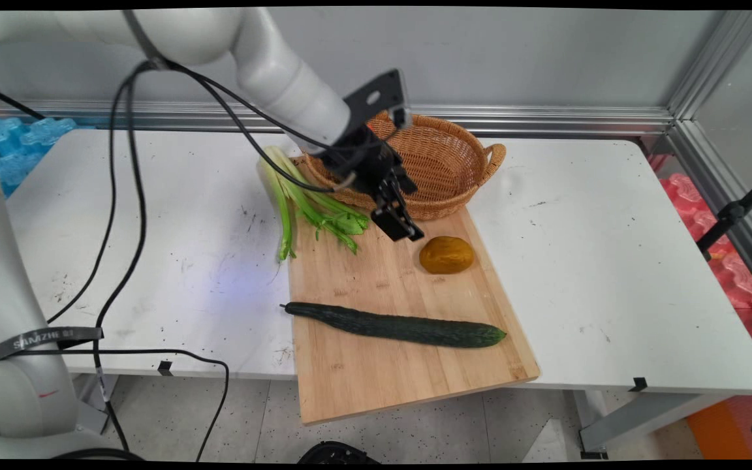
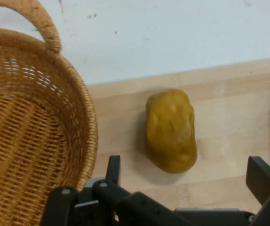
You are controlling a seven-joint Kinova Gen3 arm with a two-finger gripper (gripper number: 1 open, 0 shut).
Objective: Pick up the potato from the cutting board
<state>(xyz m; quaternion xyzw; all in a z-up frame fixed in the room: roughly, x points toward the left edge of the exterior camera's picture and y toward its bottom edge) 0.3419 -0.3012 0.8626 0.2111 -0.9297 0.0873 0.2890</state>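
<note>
My gripper grabs the yellow-brown potato by its long sides next, to put the potato in the woven basket (image 1: 455,203).
My black gripper (image 1: 407,230) hovers open over the wooden cutting board (image 1: 389,385), just off the front rim of the woven basket (image 1: 455,203). A brownish-yellow potato (image 1: 446,254) lies on the board a short way to its right and nearer the camera. In the hand view the potato (image 2: 171,130) lies ahead, between the two spread fingers (image 2: 114,168), untouched. The basket (image 2: 31,141) fills that view's left side and looks empty where it shows. Nothing is held.
A long dark cucumber (image 1: 395,324) lies across the board's near half. Celery stalks (image 1: 304,199) rest on the board's far left corner and the white table (image 1: 611,261). Black cables (image 1: 115,215) hang at the left. The board overhangs the table's front edge.
</note>
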